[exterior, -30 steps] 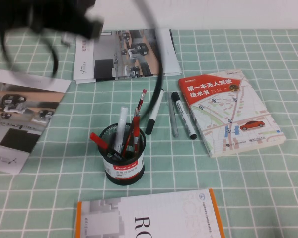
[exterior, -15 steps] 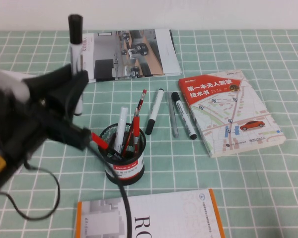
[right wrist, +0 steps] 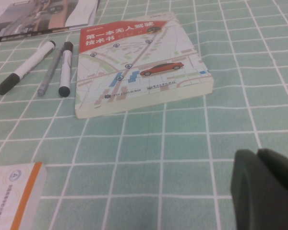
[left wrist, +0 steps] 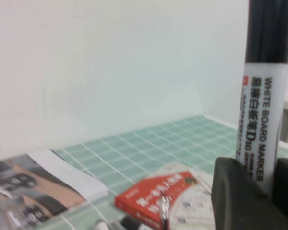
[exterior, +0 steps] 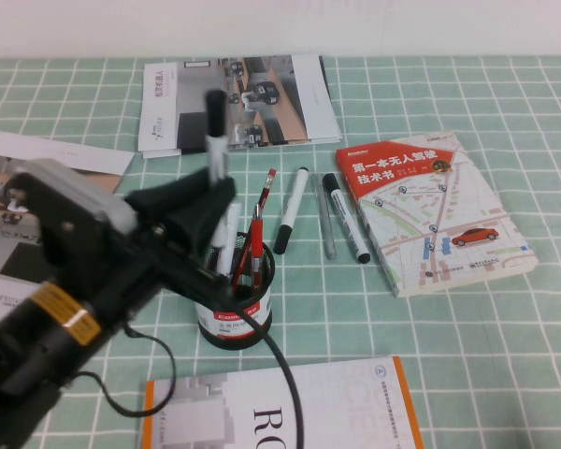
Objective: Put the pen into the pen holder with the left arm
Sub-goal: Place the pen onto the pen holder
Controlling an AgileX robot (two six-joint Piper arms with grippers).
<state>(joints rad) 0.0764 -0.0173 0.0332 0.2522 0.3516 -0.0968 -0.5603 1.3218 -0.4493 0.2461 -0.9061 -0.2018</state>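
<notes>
I should lower the marker into the holder with my left gripper before I let go of it. The white board marker [exterior: 217, 150] is just above the pen holder [exterior: 238, 321] in the high view.
My left gripper [exterior: 215, 195] is shut on a white board marker [exterior: 217, 150] with a black cap and holds it upright, cap up, just above the rim of the pen holder [exterior: 238, 321]. The holder is a black mesh cup with a white and red label; it holds red pens [exterior: 254, 239] and a white one, and my gripper hides part of it. In the left wrist view the marker [left wrist: 257, 120] stands clamped between the dark fingers [left wrist: 233, 191]. My right gripper [right wrist: 266, 184] is shut and empty, low over the green cloth, outside the high view.
Two markers [exterior: 291, 211] [exterior: 347, 218] and a grey pen [exterior: 325, 221] lie right of the holder. A red and white book [exterior: 435, 210] lies further right. A magazine [exterior: 234, 98] lies behind, a leaflet [exterior: 61, 154] at the left, an orange-edged book [exterior: 280, 412] in front.
My left arm has come down with the marker. The marker now stands over the pen holder instead of left of it.
</notes>
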